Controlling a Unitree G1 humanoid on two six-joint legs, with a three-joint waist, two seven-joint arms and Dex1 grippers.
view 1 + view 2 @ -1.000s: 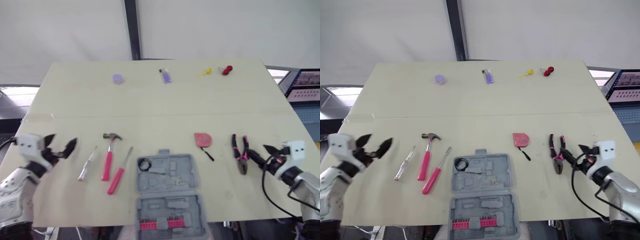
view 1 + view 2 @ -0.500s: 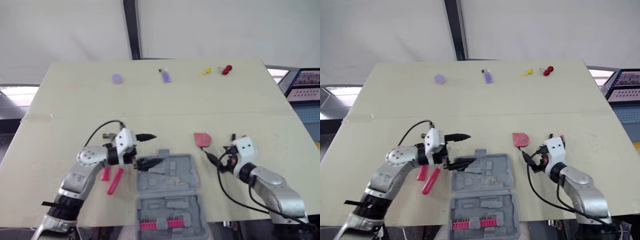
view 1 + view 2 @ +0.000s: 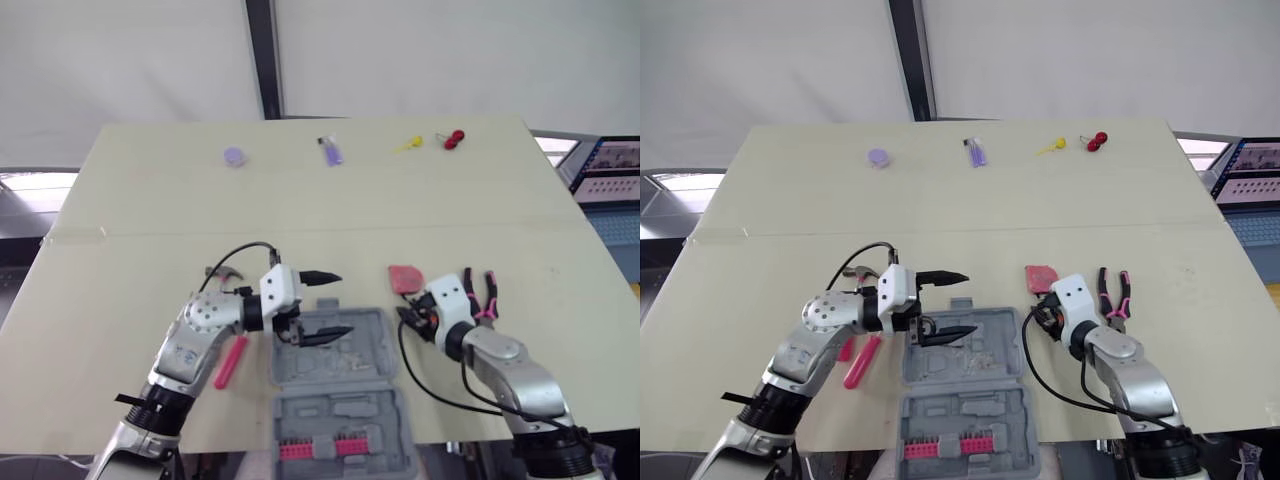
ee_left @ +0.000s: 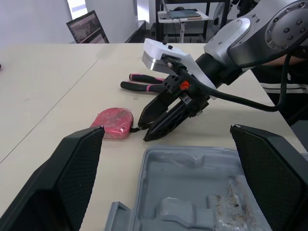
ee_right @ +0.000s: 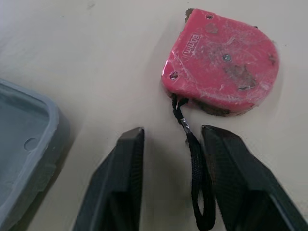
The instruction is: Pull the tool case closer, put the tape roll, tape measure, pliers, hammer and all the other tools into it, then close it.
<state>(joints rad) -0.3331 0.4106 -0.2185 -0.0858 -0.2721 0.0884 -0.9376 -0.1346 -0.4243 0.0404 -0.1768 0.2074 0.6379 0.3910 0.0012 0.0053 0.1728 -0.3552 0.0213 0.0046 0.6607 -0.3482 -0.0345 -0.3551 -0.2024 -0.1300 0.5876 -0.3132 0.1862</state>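
Observation:
The red tape measure has one end that curves round, so my right gripper needs to grab it next across its two straight sides that face each other.
The grey tool case (image 3: pixel 368 352) lies open at the near table edge. My left gripper (image 3: pixel 343 302) hovers open over its far left part, holding nothing. The red tape measure (image 5: pixel 224 82) lies just right of the case. My right gripper (image 3: pixel 408 320) is low beside it, open, with the black strap (image 5: pixel 195 168) lying between its fingers (image 5: pixel 122 183). Pink-handled pliers (image 3: pixel 481 290) rest right of that arm. The hammer head (image 3: pixel 216 272) and a pink screwdriver handle (image 3: pixel 230 362) peek out behind my left arm. I cannot make out the tape roll.
Small items sit along the far edge: a purple disc (image 3: pixel 234 156), a purple piece (image 3: pixel 332 152), a yellow piece (image 3: pixel 408 145) and a red one (image 3: pixel 455 138). A row of pink bits (image 3: pixel 320 448) fills the case lid. A laptop (image 3: pixel 610 165) stands off the table's right side.
Both arms swung inward from the table's sides. My left gripper moved over the case; my right gripper moved from by the pliers to the tape measure's strap.

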